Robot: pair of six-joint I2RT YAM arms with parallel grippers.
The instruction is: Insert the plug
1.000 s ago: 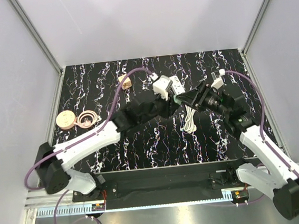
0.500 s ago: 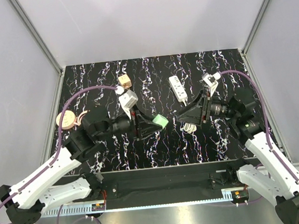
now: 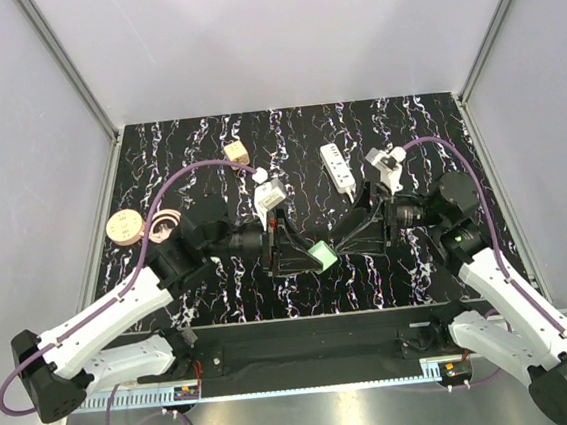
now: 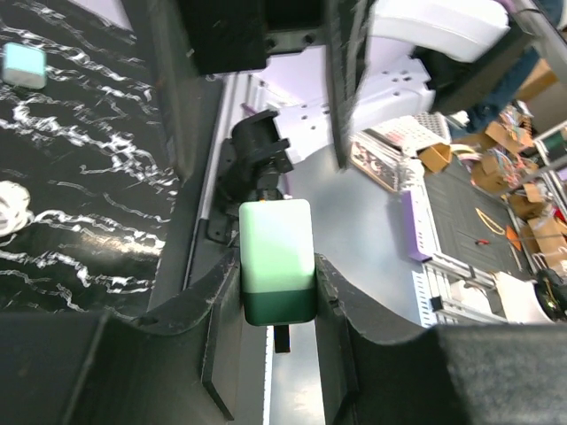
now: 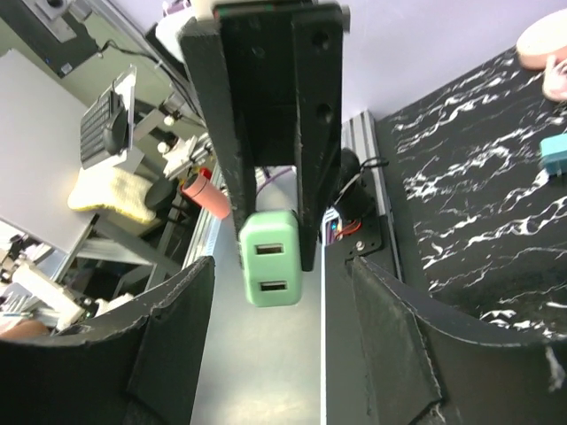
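Observation:
My right gripper grabs the plug by its sides at the plug's USB-slot end (image 3: 325,255) (image 5: 271,260) next, so the prong end stays free for inserting the plug.
My left gripper (image 3: 311,257) is shut on the plug (image 3: 321,257), a small light-green body lifted above the table's near middle. In the left wrist view the plug (image 4: 276,243) sits clamped between both fingers, and a dark prong shows under it. My right gripper (image 3: 348,238) stands open just right of the plug, facing it and not touching it. In the right wrist view the plug (image 5: 270,257) shows two USB slots and hangs in front of my open right gripper (image 5: 283,270). The white power strip (image 3: 335,165) lies at the back centre.
A small wooden block (image 3: 237,153) lies at the back left. A tan disc (image 3: 124,228) and a pink ring (image 3: 164,221) lie at the left edge. A teal block (image 5: 556,152) and a bit of white cord (image 4: 5,204) rest on the black marbled table (image 3: 196,140).
My left arm has pulled back from the power strip with the plug, up to the near middle. The right gripper has swung left to face it, and its jaws stand wider.

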